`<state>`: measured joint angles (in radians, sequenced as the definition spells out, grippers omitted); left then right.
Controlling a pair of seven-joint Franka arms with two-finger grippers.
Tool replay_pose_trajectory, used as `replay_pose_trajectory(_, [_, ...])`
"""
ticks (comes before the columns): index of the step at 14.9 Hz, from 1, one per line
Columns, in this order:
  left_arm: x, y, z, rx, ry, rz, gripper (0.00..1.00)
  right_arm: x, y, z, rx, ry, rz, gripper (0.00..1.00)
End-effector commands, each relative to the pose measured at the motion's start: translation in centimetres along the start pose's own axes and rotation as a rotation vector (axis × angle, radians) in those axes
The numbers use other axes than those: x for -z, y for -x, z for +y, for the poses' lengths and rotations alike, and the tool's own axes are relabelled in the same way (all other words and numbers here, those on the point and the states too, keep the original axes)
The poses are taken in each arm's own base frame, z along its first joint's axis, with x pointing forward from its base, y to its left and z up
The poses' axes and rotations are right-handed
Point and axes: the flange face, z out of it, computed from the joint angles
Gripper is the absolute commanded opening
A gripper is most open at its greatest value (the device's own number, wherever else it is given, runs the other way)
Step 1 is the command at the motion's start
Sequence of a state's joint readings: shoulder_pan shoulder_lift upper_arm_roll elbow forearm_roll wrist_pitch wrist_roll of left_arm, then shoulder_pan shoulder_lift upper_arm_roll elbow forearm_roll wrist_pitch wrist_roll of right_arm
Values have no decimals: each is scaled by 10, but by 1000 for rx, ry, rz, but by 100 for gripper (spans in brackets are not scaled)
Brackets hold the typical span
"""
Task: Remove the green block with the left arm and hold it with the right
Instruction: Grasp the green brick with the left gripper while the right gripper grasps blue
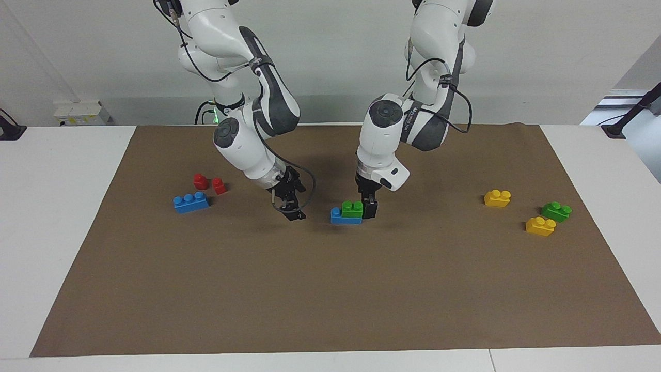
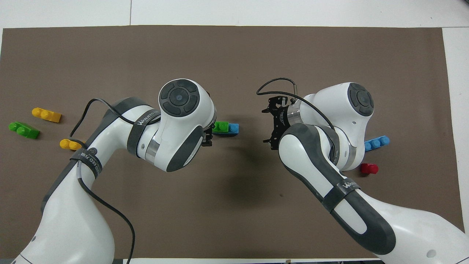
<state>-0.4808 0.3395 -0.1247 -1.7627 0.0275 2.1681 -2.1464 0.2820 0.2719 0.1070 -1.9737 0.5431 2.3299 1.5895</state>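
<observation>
Next, my right gripper grabs the blue brick's bare end (image 2: 234,129) to hold the brick, since the green block (image 2: 220,127) and my left gripper crowd its other end.
A green block (image 1: 352,208) with two studs sits on one end of a blue brick (image 1: 345,217) mid-mat; both also show in the overhead view, the green block (image 2: 220,127) and the blue brick (image 2: 233,128). My left gripper (image 1: 369,207) is down at the green block's end toward the left arm's side, right against it; its own wrist hides most of it from above. My right gripper (image 1: 292,209) is open and empty, tilted, low over the mat beside the blue brick on the right arm's side, a short gap away; it also shows in the overhead view (image 2: 270,125).
Toward the left arm's end lie a second green block (image 1: 556,211) and two yellow bricks (image 1: 497,198) (image 1: 540,226). Toward the right arm's end lie another blue brick (image 1: 191,202) and two small red blocks (image 1: 200,181) (image 1: 219,185). A brown mat (image 1: 330,299) covers the table.
</observation>
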Motion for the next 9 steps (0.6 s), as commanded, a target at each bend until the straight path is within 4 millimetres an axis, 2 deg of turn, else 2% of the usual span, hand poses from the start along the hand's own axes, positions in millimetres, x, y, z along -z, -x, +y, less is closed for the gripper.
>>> replay_pose_trajectory(1, [-12, 11, 2, 14, 23, 20, 100, -14, 4, -3, -12, -15, -13, 100])
replay_pose_trajectory(5, [-23, 10, 0, 7, 14, 42, 100, -32, 16, -2, -47, -49, -52, 100])
replay_pose_trajectory(7, [-26, 10, -1, 7, 10, 45, 100, -38, 31, -2, -36, -72, -66, 100])
replay_pose_trajectory(9, [-29, 13, -6, 4, 6, 49, 100, -53, 32, -4, -34, -68, -60, 100])
